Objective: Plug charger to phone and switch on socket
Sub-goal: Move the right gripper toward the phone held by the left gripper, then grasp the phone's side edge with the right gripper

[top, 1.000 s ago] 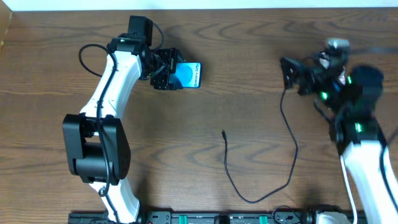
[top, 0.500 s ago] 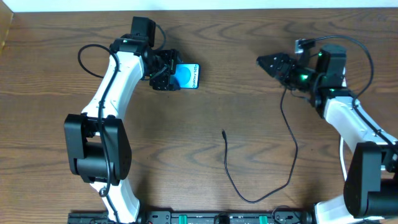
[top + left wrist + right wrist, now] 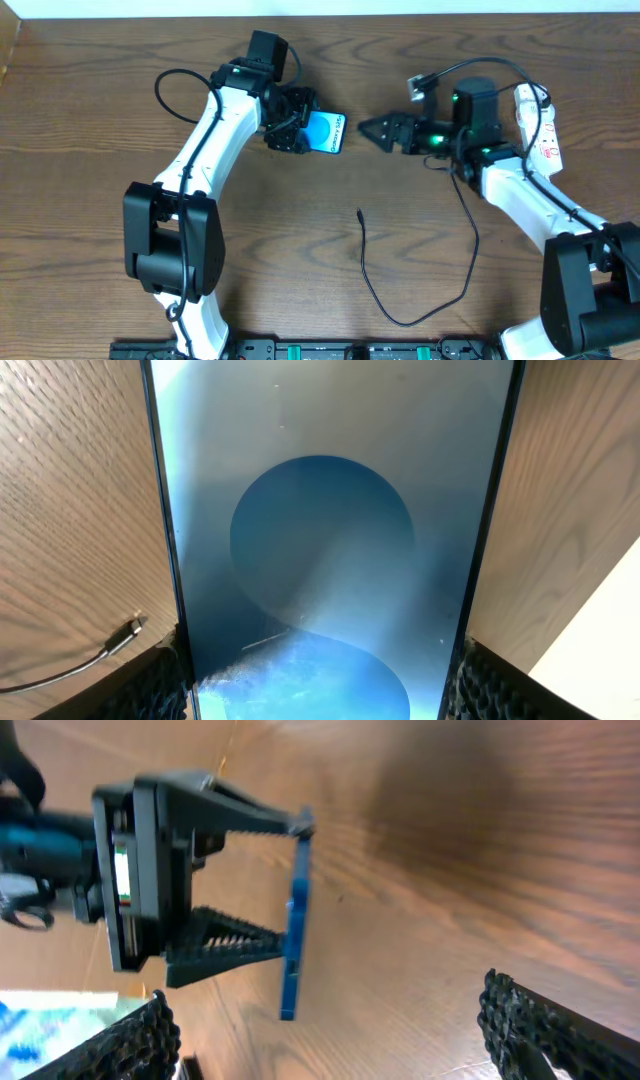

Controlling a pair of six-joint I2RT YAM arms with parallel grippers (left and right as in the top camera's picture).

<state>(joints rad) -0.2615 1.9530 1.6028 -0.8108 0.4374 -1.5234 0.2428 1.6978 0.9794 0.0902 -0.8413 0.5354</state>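
The phone's loose end is beyond my fingers, so they would close on air now. My right gripper needs to move about 3 cm down and about 3 cm to the left first, and then close on that end of the phone.
The phone, blue-screened, is held off the table in my left gripper, which is shut on its sides. In the left wrist view the phone fills the space between the fingers. My right gripper is open and empty, just right of the phone and facing it. The right wrist view shows the phone edge-on ahead of the open fingers. The charger cable loops over the table, its black tip lying free below the phone. Its plug is in the top of the socket strip. The white socket strip lies at the far right.
The cable loop reaches down to the table's front edge. The cable tip also shows in the left wrist view on the wood beside the phone. A black rail runs along the front.
My left gripper has carried the phone to the right. My right arm has swung left towards the phone, uncovering the socket strip behind it. The cable has not moved.
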